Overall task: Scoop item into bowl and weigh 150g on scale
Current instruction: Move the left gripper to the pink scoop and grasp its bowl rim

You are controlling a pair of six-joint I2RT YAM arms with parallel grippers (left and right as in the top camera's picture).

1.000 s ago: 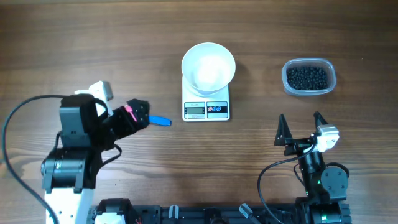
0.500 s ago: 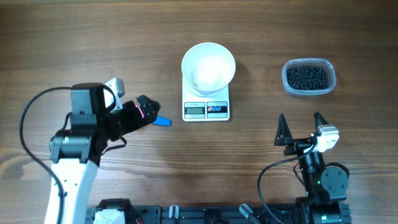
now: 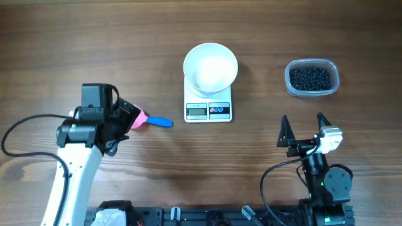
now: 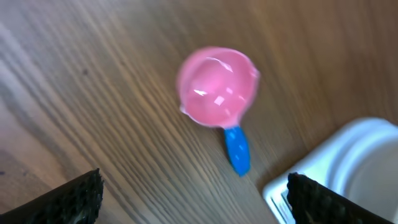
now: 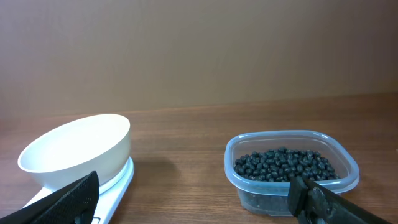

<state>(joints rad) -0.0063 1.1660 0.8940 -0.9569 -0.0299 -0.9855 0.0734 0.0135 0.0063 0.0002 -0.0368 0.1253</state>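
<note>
The scoop's blue handle needs to stay free for my right gripper. My left gripper should take the pink scoop [image 4: 217, 86] by its cup rim [image 4: 211, 56].
A pink scoop [image 3: 139, 119] with a blue handle [image 3: 162, 122] lies flat on the table, left of the scale [image 3: 208, 110]. My left gripper [image 3: 127, 112] hangs above the scoop [image 4: 217, 86], jaws wide open and empty [image 4: 193, 200]. The white bowl [image 3: 210, 66] stands empty on the scale. The item, small black pellets [image 3: 310, 78], fills a clear tub [image 3: 333, 81] at the right. My right gripper [image 3: 303, 122] rests open near the front edge, facing the bowl [image 5: 78, 149] and the pellets [image 5: 285, 164].
The scale's corner [image 4: 311, 155] lies just right of the scoop's handle [image 4: 237, 151]. Black cables loop out beside both arms from their wrists. Bare wood separates scale [image 5: 115, 183] and tub [image 5: 292, 186].
My left wrist has shifted right and tipped down over the scoop, so its pink cup, covered before, now shows. The right arm has not moved.
</note>
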